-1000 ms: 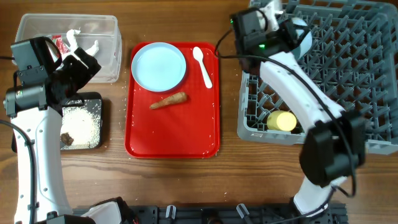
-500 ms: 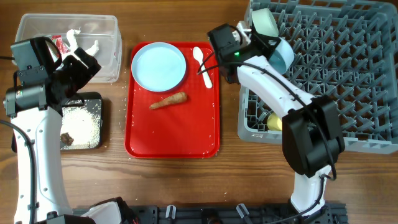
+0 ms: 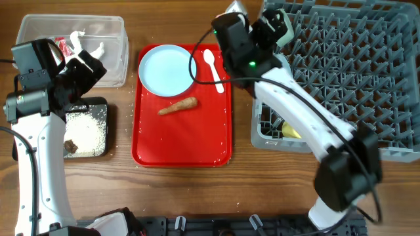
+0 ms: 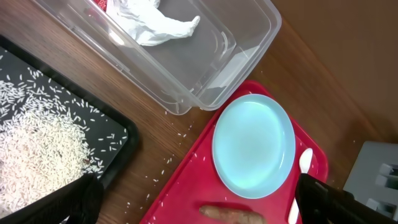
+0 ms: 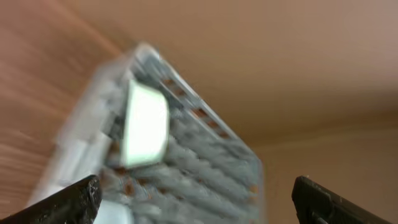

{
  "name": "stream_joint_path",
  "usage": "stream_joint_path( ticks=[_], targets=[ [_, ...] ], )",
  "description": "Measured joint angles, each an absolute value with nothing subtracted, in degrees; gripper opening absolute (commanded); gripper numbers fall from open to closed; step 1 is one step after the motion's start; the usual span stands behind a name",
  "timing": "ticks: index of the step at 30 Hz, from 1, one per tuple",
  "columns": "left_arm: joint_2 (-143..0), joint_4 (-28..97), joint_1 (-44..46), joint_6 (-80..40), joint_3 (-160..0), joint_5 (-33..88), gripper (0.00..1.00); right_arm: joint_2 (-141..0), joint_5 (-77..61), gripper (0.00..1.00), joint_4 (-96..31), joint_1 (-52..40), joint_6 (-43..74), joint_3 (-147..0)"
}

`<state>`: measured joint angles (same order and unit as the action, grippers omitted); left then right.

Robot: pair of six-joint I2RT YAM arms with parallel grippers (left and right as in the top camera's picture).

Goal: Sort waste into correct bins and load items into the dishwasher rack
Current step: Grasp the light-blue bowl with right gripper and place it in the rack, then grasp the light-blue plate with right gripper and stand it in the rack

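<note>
My right gripper is to grab the plate's rim next, where it faces the white spoon. The plate's opposite edge then stays free to load into the dishwasher rack.
The grey dishwasher rack fills the right side. My right gripper hangs open and empty over its far left corner. Its wrist view is blurred: the rack with a pale mint bowl standing in it, apart from the open gripper. A yellow cup peeks out under the arm. On the red tray lie the plate, white spoon and carrot stick. My left gripper hovers open, above the bins at the clear tub's near edge.
The clear tub holds a red-and-white wrapper and a tissue. The black tray holds rice and a dark lump. Loose grains dot the wood between the tray and the red tray.
My right gripper has opened, let go of a bowl in the rack, and drawn back to the left while turning. The left arm has not moved.
</note>
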<state>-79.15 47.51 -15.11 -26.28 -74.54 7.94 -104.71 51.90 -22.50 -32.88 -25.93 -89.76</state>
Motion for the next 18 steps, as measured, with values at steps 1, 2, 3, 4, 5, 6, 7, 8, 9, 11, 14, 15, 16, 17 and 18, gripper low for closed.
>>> stream_joint_path(
  ticks=[1,2,3,4,5,6,7,8,9,11,14,15,16,17,18],
  targets=[
    [-79.15,47.51,-15.11,-26.28,-74.54,7.94,1.0,-102.35,44.8,1.0,-24.18,-34.09,-21.15,-89.91],
    [-79.15,47.53,-15.11,-26.28,-74.52,7.92,1.0,-100.47,31.42,1.0,-25.74,-35.97,-16.47,-90.06],
    [-79.15,47.51,-15.11,-26.28,-74.52,7.94,1.0,-100.36,16.56,0.99,-24.73,-37.23,-11.73,-90.02],
    [-79.15,47.51,-15.11,-26.28,-74.54,7.94,1.0,-101.03,6.04,0.99,-22.85,-37.65,-7.73,-89.86],
    [-79.15,47.53,-15.11,-26.28,-74.54,7.94,1.0,-103.33,-4.82,0.98,-20.95,-37.78,1.13,-89.82],
    [-79.15,47.53,-15.11,-26.28,-74.52,7.94,1.0,-105.54,-8.32,0.96,-20.69,-37.78,6.31,-89.78],
    [-79.15,47.46,-15.11,-26.28,-74.54,7.92,1.0,-108.18,-9.43,0.84,-20.73,-37.78,11.31,-89.67],
    [-79.15,47.48,-15.11,-26.28,-74.54,7.94,1.0,-111.68,-9.91,0.78,-20.75,-37.76,16.71,-89.58],
    [-79.15,47.48,-15.11,-26.28,-74.54,7.94,1.0,-114.37,-9.98,0.68,-20.78,-37.69,20.6,-89.32],
    [-79.15,47.51,-15.11,-26.28,-74.54,7.94,1.0,-118.85,-6.57,0.57,-20.27,-37.63,29.43,-88.73],
    [-79.15,47.48,-15.11,-26.28,-74.54,7.94,1.0,-119.46,3.38,0.43,-18.48,-37.52,40.01,-88.68],
    [-79.15,47.51,-15.11,-26.28,-74.54,7.94,1.0,-120.36,5.17,0.4,-17.58,-37.52,42.13,-88.68],
    [-79.15,47.48,-15.11,-26.28,-74.54,7.94,1.0,-121.82,6.28,0.37,-16.6,-37.52,43.97,-88.68],
    [-79.15,47.51,-15.11,-26.28,-74.52,7.94,1.0,-123.96,7.16,0.36,-16.58,-37.52,46.17,-88.68],
    [-79.15,47.51,-15.11,-26.28,-74.54,7.94,1.0,-125.36,7.35,0.35,-16.01,-37.52,47.09,-88.68]
  ],
)
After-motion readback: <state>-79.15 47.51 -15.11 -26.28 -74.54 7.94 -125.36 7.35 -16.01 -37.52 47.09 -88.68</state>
